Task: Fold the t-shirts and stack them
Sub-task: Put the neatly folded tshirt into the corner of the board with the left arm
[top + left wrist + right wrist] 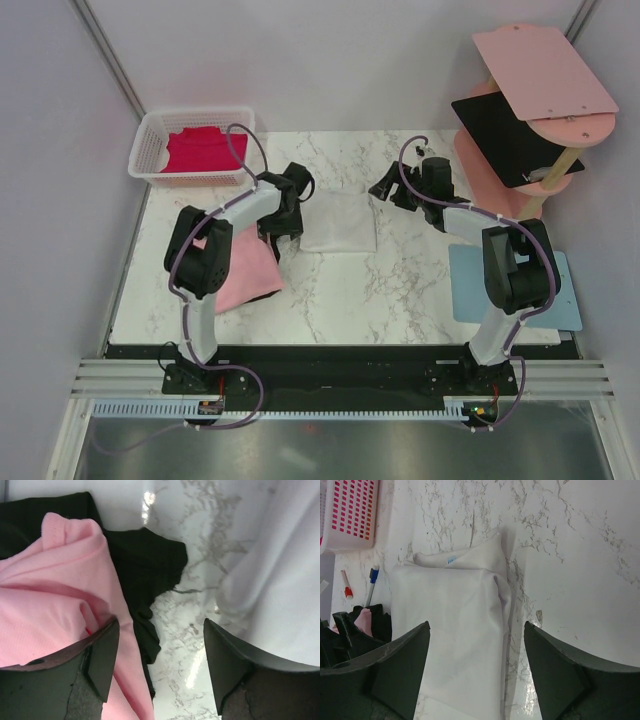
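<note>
The left gripper picks up the shirt by its side edge facing the pink t-shirt next, to stack the folded white t-shirt point(338, 222) on top.
A folded white t-shirt point(338, 222) lies at the table's middle; it shows in the right wrist view point(450, 630) and at the right of the left wrist view point(280, 580). A light pink t-shirt point(245, 270) lies left of it over a black t-shirt point(145, 565); the pink one fills the left of the left wrist view point(55, 590). A magenta-red t-shirt point(203, 150) lies in the basket. My left gripper point(290, 190) is open and empty above the gap between the pink and white shirts. My right gripper point(392, 190) is open and empty just right of the white shirt.
A white basket point(150, 140) stands at the back left. A pink shelf stand point(540, 110) with a black board stands at the back right. A light-blue mat point(570, 290) lies at the right edge. Two pens point(357, 582) lie near the basket.
</note>
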Controlling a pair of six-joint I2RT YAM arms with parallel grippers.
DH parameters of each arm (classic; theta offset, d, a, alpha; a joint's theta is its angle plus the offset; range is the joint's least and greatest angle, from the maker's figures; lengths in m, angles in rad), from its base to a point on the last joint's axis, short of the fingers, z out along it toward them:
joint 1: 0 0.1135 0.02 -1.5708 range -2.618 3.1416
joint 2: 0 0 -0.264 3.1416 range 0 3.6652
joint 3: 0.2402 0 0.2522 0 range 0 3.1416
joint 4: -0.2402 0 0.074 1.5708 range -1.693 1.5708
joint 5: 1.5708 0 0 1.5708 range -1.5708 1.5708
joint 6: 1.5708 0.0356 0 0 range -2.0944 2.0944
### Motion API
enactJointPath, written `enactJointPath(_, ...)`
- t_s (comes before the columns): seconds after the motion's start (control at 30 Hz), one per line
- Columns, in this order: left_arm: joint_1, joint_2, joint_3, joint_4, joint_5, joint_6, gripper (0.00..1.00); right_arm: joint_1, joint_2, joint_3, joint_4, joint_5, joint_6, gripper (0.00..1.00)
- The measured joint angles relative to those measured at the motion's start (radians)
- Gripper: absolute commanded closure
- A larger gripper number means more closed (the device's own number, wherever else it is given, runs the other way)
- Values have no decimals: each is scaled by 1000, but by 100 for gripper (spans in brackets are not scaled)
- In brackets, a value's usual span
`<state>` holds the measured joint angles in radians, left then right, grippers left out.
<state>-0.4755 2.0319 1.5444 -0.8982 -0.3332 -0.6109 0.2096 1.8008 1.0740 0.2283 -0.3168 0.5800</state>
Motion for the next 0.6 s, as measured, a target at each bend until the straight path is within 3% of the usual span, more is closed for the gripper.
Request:
enactJointPath(0.23, -60, -145, -64, 65, -5, 2, 11, -2, 0, 0, -25, 4, -16, 16)
enactJointPath(0.4, -54, -232, -107, 181, 15, 3, 9, -2, 0, 0, -34, 4, -26, 16)
enactJointPath(0.6, -2, -191, -149, 365, 174, 4, 10, -3, 5, 0, -45, 4, -32, 16)
